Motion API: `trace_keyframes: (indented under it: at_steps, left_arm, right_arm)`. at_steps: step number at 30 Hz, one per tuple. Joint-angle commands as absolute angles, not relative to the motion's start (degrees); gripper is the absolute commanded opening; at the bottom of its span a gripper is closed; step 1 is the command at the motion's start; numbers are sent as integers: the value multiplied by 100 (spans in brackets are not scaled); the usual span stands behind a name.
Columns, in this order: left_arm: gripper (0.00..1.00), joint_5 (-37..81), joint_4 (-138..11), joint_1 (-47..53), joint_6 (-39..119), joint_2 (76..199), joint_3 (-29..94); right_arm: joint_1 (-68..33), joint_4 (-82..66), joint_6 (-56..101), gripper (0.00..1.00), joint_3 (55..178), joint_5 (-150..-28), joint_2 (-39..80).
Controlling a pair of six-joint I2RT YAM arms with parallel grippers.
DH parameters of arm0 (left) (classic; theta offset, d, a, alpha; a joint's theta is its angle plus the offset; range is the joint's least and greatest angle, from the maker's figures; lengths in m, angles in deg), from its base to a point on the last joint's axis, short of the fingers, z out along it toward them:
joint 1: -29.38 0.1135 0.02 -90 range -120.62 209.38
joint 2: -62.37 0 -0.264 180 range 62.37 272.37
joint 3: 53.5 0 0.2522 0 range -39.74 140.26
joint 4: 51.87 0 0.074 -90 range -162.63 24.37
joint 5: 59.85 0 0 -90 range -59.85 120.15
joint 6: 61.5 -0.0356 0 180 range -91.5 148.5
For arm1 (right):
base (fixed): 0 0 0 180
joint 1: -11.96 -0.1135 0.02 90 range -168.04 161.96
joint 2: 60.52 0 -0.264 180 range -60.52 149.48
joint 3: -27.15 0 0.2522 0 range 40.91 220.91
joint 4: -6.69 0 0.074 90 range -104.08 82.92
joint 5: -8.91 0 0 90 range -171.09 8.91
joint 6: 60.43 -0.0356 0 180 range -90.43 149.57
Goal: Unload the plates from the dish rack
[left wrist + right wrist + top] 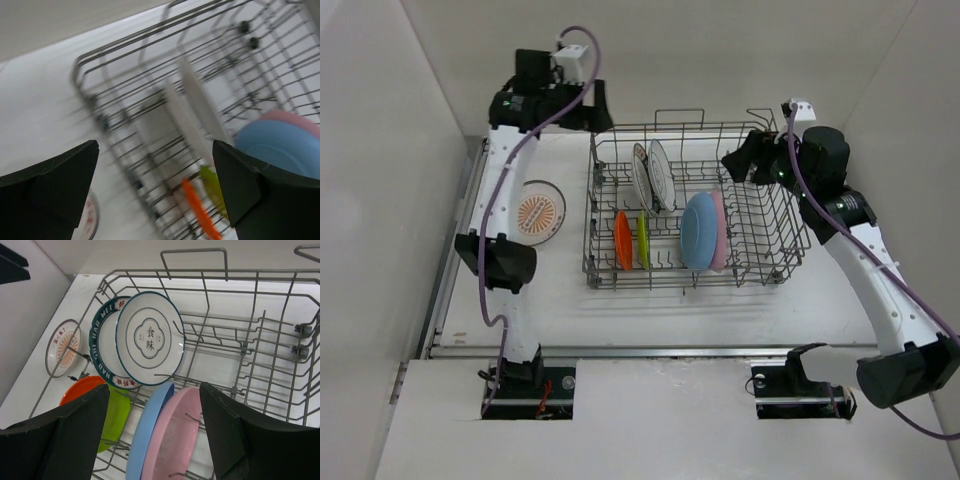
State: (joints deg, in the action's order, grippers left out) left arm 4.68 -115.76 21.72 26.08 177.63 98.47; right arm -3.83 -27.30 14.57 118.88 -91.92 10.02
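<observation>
My left gripper is to grab the outer white patterned plate by its top rim (636, 180) (183, 121) next. The plate's lower edge then stays free to leave the wires.
The grey wire dish rack (770, 262) stands mid-table. In it stand two white patterned plates (653, 176), an orange plate (622, 240), a lime-green plate (643, 240), a light-blue plate (699, 231) and a pink plate (720, 230). A third white patterned plate (540, 212) lies flat on the table left of the rack. My left gripper (588, 108) is open and empty, high above the rack's back left corner (82, 67). My right gripper (740, 160) is open and empty over the rack's back right, above the pink plate (175, 440) and blue plate (147, 432).
White walls close in the table on the left, back and right. The left arm's elbow (498, 262) hangs over the table left of the rack, near the flat plate. A metal rail (620, 350) runs along the table's near edge.
</observation>
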Motion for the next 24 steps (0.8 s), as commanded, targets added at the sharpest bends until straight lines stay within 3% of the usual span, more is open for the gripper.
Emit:
trace_keyframes:
  at_steps: [1, 7, 8, 12, 19, 23, 24]
  left_arm:
    - [96, 510, -11309, 1569, 3086, 17978, 10193]
    - [83, 1713, -11528, 803, 2614, 18338, 10247]
    - [74, 2054, -11529, 646, 2543, 18339, 10247]
    - [58, 2461, -11582, 512, 2489, 18445, 10027]
    - [51, 2690, -11749, 266, 2489, 18883, 10027]
    - [36, 2752, -11985, 214, 2489, 19025, 10027]
    - [27, 2752, -11986, 214, 2489, 19077, 10027]
  right_arm:
    - [-395, -2790, 1410, 79, 11729, -8997, 822]
    - [-395, -2922, 1410, 80, 11342, -8584, 322]
    - [-395, -2922, 1410, 80, 11289, -8584, 251]
    - [-395, -2975, 1410, 80, 11105, -8364, 22]
    - [-395, -3081, 1524, 82, 10999, -8189, -102]
    - [-395, -3142, 1577, 82, 10938, -8136, -154]
    - [-395, -3142, 1577, 82, 10937, -8135, -154]
